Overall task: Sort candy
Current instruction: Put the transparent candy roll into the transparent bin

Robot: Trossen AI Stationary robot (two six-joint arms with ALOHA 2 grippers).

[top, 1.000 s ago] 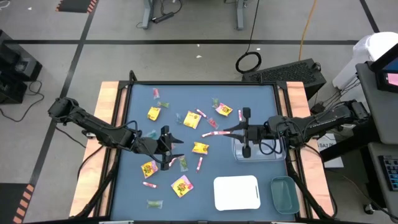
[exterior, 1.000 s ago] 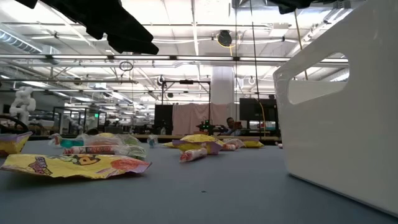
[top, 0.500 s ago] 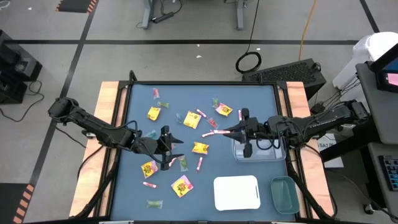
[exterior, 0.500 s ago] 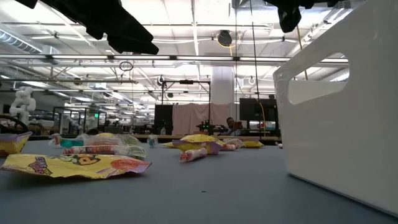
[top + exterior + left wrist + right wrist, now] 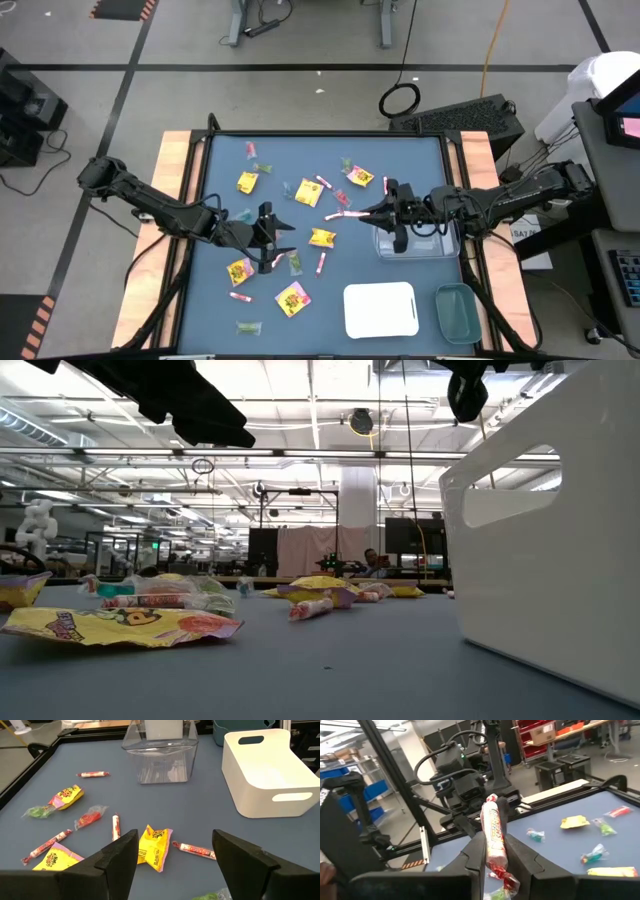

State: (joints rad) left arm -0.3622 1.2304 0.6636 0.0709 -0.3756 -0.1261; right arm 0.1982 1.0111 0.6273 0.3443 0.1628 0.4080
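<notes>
The stick candy [image 5: 353, 213] is left of the clear tray's rim, so it's too early to let go. The stick candy should stay held in my right gripper while I move it about 3 cm across, over the clear tray, and only then should I release it.
Candy lies scattered over the blue table [image 5: 420, 150]: yellow packets [image 5: 322, 237], pink-red sticks [image 5: 340, 214] and small green pieces [image 5: 294, 262]. My right gripper [image 5: 368, 211] hovers level at the left edge of the clear tray [image 5: 415, 245], pointing toward the table's left, shut on a pink-red stick candy [image 5: 492, 827]. My left gripper [image 5: 268, 238] stands open above the table left of centre. In its wrist view its fingers [image 5: 175, 842] frame a yellow packet [image 5: 152, 845] lying on the table below, untouched. My right gripper pinches the stick candy at its middle [image 5: 493, 845] between the two fingers, which are level and come from the table's right side. The candy lies along the fingers. Its far end [image 5: 491, 802] sticks out past the tips, and it is lifted clear of the table.
A white tray [image 5: 380, 310] and a green-tinted tray [image 5: 456, 312] stand at the near right, below the clear tray. Wooden side strips [image 5: 172, 200] border the table. In the low view the white tray's wall [image 5: 560, 510] fills the right side.
My right gripper has rolled about its own pointing line while staying in place, still shut on the stick candy. The left arm has kept still.
</notes>
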